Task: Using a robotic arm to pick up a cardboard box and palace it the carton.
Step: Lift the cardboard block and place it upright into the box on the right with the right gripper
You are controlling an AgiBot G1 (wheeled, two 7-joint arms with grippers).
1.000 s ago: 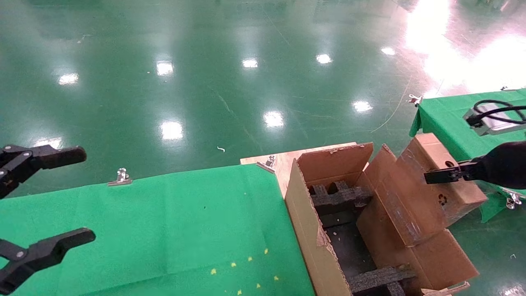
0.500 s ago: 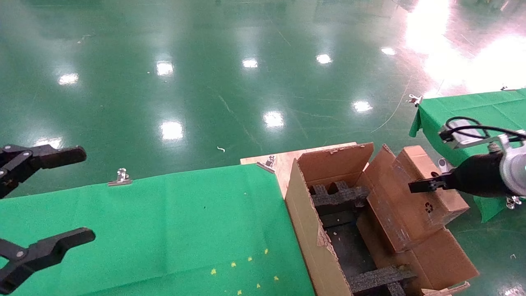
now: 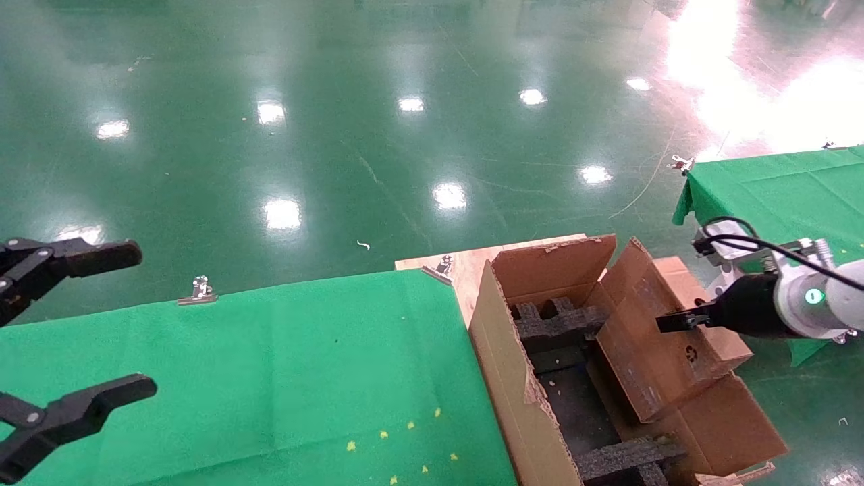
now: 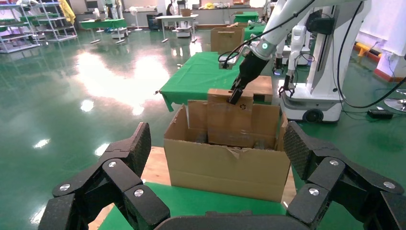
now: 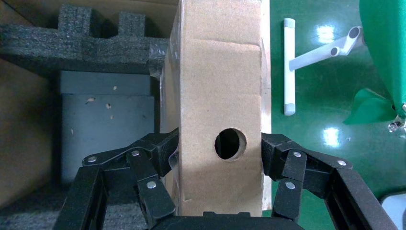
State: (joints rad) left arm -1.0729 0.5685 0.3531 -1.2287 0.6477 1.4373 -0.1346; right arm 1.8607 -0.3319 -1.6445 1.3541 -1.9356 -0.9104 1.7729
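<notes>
My right gripper should lower the small box about 10 cm, down between the carton's black foam inserts, before it opens. The box is still hanging tilted above its resting place.
The small brown cardboard box, with a recycling mark on its side, hangs tilted over the right side of the carton. The white robotic arm reaches in from the right, and my right gripper is shut on the box. In the right wrist view the fingers press both sides of the box beside its round hole, above the black foam inserts. The left wrist view shows the box above the carton. My left gripper stands open and empty at the far left.
A green-clothed table lies left of the carton, with metal clips on its far edge and a wooden board at its corner. A second green table stands at the right. Shiny green floor lies beyond.
My right gripper has carried the cardboard box leftward and lower, from beside the carton's right flap to over the carton's right side. The left gripper has not moved.
</notes>
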